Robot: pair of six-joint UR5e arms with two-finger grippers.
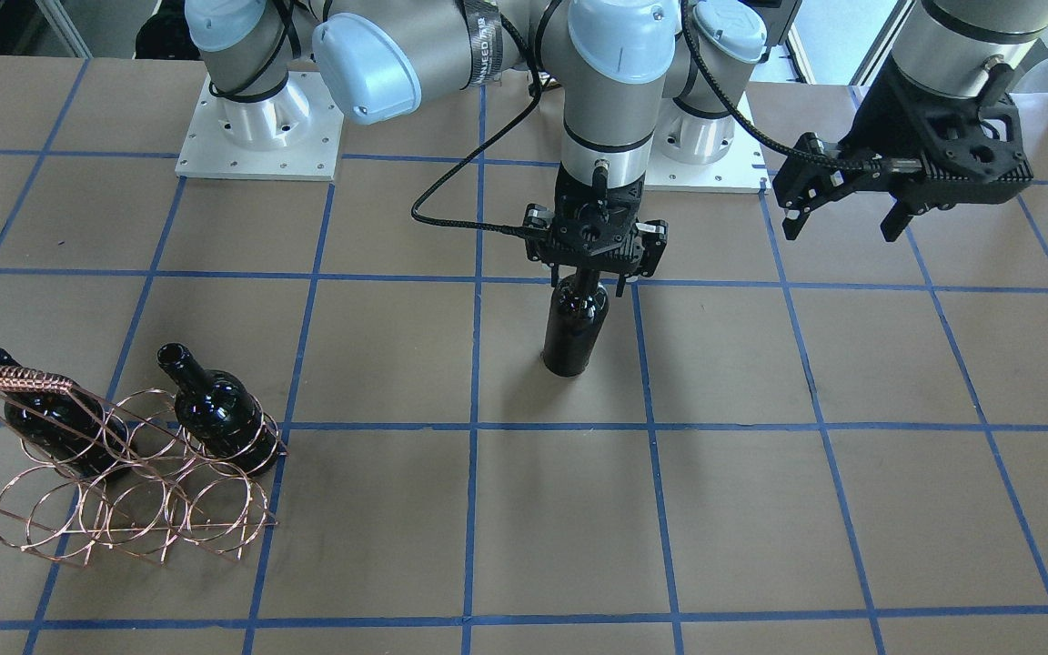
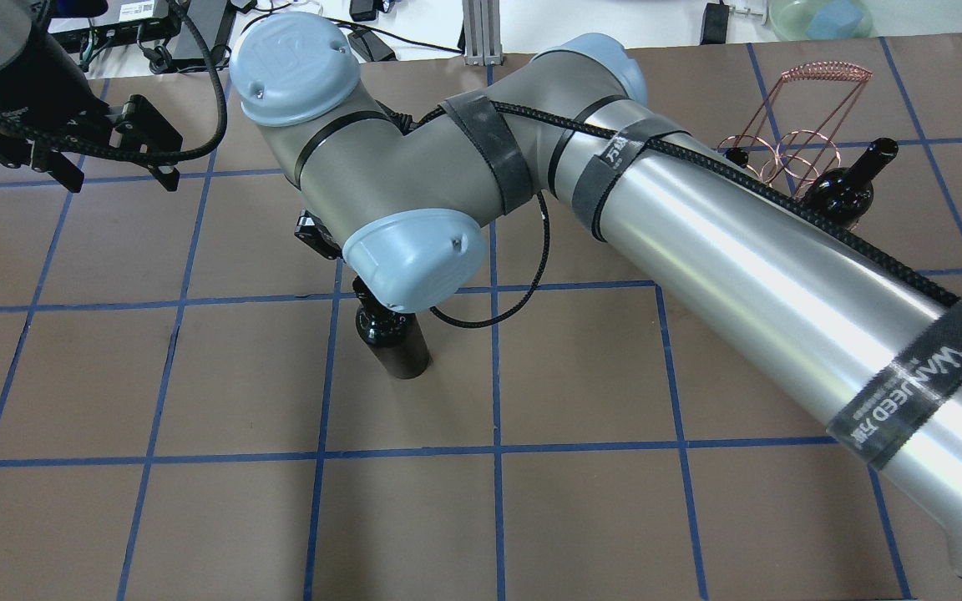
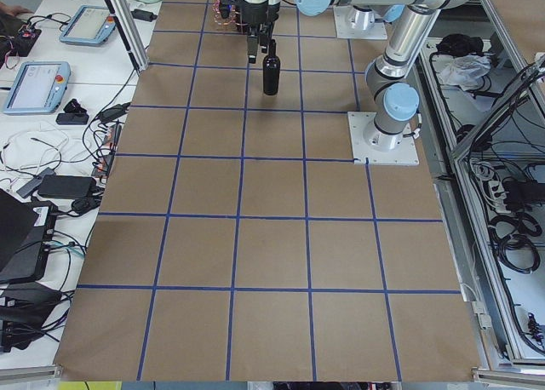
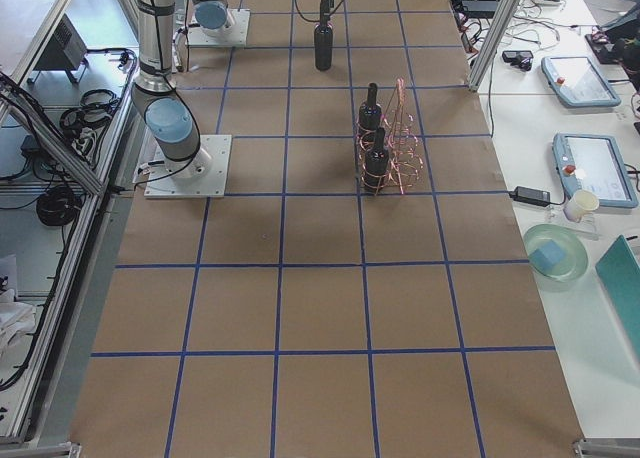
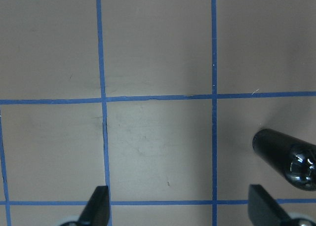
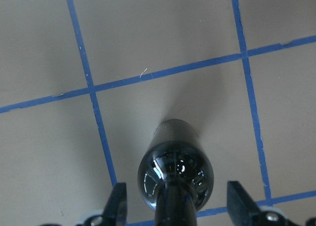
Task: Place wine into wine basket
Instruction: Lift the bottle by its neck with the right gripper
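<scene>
The standing bottle needs to go into the wine basket [image 1: 133, 509] to place the wine there, so next my right gripper should pick the bottle up by its neck [image 1: 580, 282].
A near-black wine bottle [image 1: 576, 327] stands upright near the table's middle; it also shows in the overhead view [image 2: 393, 338]. My right gripper [image 1: 592, 284] hangs over it, open, with its fingers either side of the neck and gaps showing in the right wrist view [image 6: 177, 186]. The copper wire wine basket [image 1: 133, 509] stands at the table's side on my right, with two more bottles [image 1: 215, 414] [image 1: 46, 418] lying slanted in its rings. My left gripper [image 1: 842, 232] is open and empty in the air to my left; its wrist view [image 5: 177, 189] shows the standing bottle [image 5: 284, 157] at the right edge.
The table is brown paper with blue tape grid lines [image 1: 474, 428]. My right arm's long link [image 2: 740, 275] crosses the overhead view and hides part of the basket [image 2: 790, 117]. Both arm bases [image 1: 256, 127] stand at the table's robot-side edge.
</scene>
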